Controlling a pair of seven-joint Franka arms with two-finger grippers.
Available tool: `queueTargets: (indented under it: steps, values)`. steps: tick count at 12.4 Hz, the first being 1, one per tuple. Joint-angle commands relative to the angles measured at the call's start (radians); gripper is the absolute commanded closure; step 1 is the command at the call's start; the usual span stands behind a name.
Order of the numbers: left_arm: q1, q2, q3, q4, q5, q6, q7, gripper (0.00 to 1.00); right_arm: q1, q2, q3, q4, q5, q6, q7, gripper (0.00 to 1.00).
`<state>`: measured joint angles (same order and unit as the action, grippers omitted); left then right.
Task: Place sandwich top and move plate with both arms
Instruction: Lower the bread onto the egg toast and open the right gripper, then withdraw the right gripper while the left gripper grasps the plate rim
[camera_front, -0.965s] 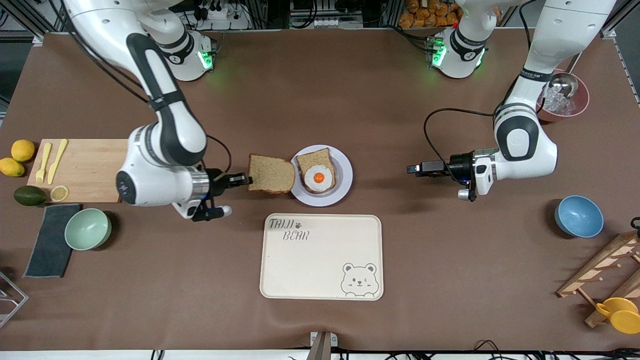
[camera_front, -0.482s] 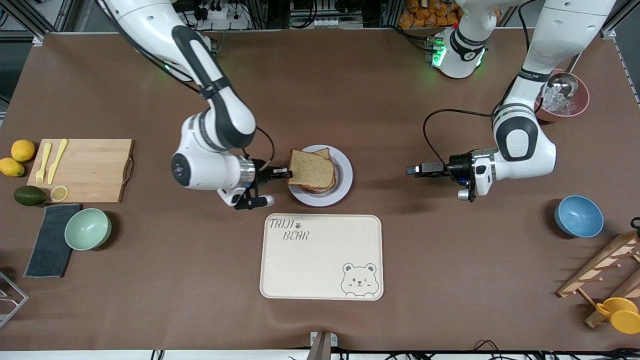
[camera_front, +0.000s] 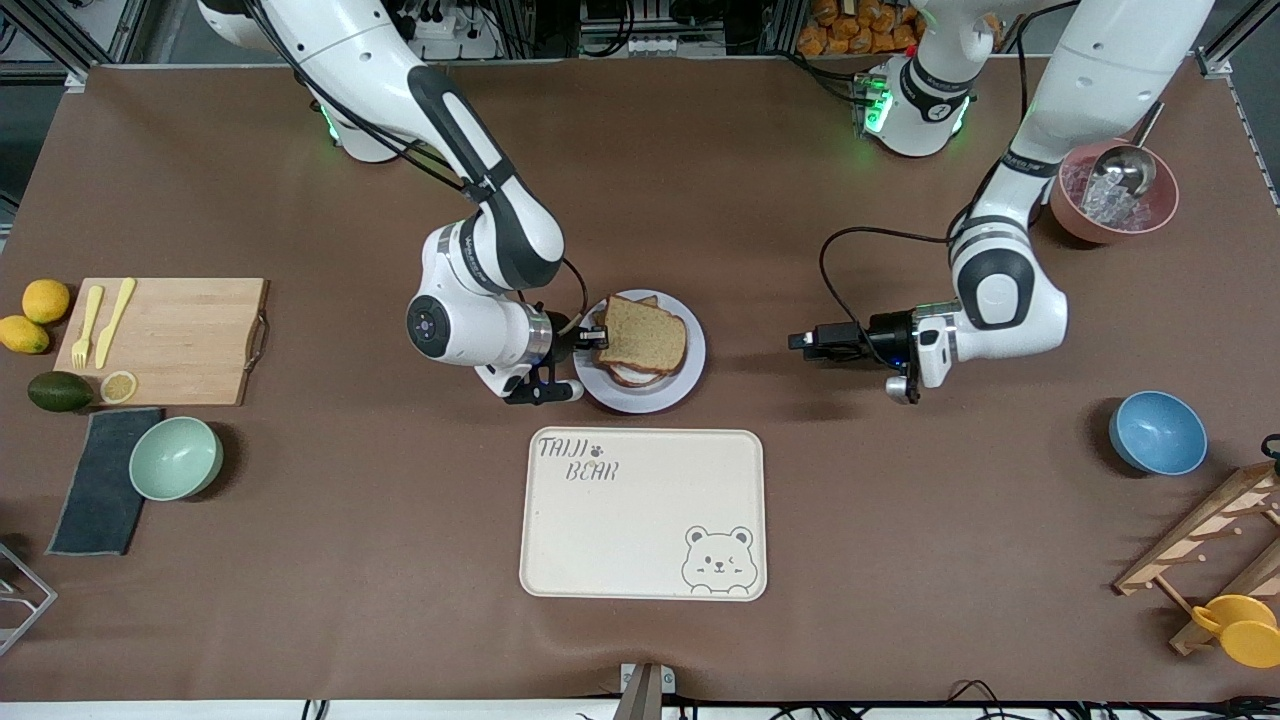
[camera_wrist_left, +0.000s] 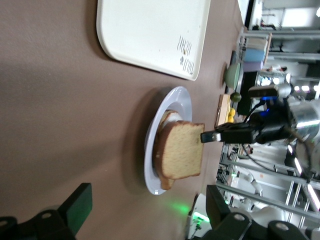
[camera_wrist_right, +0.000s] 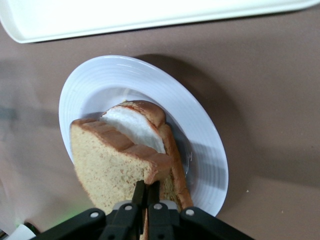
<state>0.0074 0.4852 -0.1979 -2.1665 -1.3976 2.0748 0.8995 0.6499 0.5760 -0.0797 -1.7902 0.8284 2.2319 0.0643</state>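
The left gripper takes hold of the lavender-white plate by its rim (camera_front: 702, 348) next, to move the sandwich over onto the cream bear tray (camera_front: 643, 514).
My right gripper (camera_front: 592, 340) is shut on the crust edge of the sandwich top (camera_front: 645, 335), a plain brown slice. It holds the slice tilted over the egg slice (camera_front: 628, 375) on the lavender-white plate (camera_front: 692, 368). In the right wrist view the fingers (camera_wrist_right: 146, 186) pinch the sandwich top (camera_wrist_right: 110, 165), with egg white (camera_wrist_right: 135, 127) showing under it on the plate (camera_wrist_right: 205, 150). My left gripper (camera_front: 797, 341) is open and empty, level with the plate, toward the left arm's end. The left wrist view shows the sandwich top (camera_wrist_left: 181, 155) and the plate (camera_wrist_left: 150, 165).
The cream bear tray (camera_front: 640, 515) lies nearer the camera than the plate. A cutting board (camera_front: 165, 340) and a mint bowl (camera_front: 175, 457) sit at the right arm's end. A blue bowl (camera_front: 1157, 432), a red ice bowl (camera_front: 1110, 200) and a wooden rack (camera_front: 1200, 540) sit at the left arm's end.
My right gripper carried the sandwich top from beside the plate to over the egg slice. My left gripper shifted a little toward the plate.
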Motion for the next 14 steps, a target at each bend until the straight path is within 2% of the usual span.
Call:
queueTargets:
  steps: [1, 3, 5, 7, 8, 10, 13, 14]
  values:
    - [-0.082, 0.038, -0.003, 0.004, -0.137, 0.017, 0.110, 0.00, -0.001, -0.016, -0.015, 0.006, 0.009, -0.011, 0.068, 0.00]
    - [-0.130, 0.035, -0.003, 0.002, -0.190, 0.069, 0.108, 0.00, -0.027, -0.039, -0.047, 0.034, -0.005, -0.108, 0.071, 0.00]
    - [-0.194, 0.035, -0.003, -0.010, -0.291, 0.115, 0.110, 0.00, -0.050, -0.044, -0.135, 0.150, -0.070, -0.338, 0.078, 0.00]
    - [-0.257, 0.039, -0.003, -0.015, -0.394, 0.178, 0.119, 0.00, -0.055, -0.041, -0.248, 0.245, -0.113, -0.507, 0.074, 0.00]
    - [-0.270, 0.043, -0.003, -0.016, -0.443, 0.188, 0.133, 0.00, -0.056, -0.035, -0.279, 0.288, -0.177, -0.579, 0.072, 0.00]
    - [-0.279, 0.070, -0.003, -0.016, -0.513, 0.188, 0.206, 0.00, -0.100, -0.039, -0.288, 0.310, -0.305, -0.623, 0.069, 0.00]
    - [-0.287, 0.114, -0.011, -0.015, -0.618, 0.186, 0.329, 0.00, -0.293, -0.059, -0.279, 0.322, -0.411, -0.713, 0.026, 0.00]
    - [-0.287, 0.124, -0.014, -0.015, -0.648, 0.186, 0.355, 0.00, -0.353, -0.065, -0.256, 0.340, -0.483, -0.713, -0.001, 0.00]
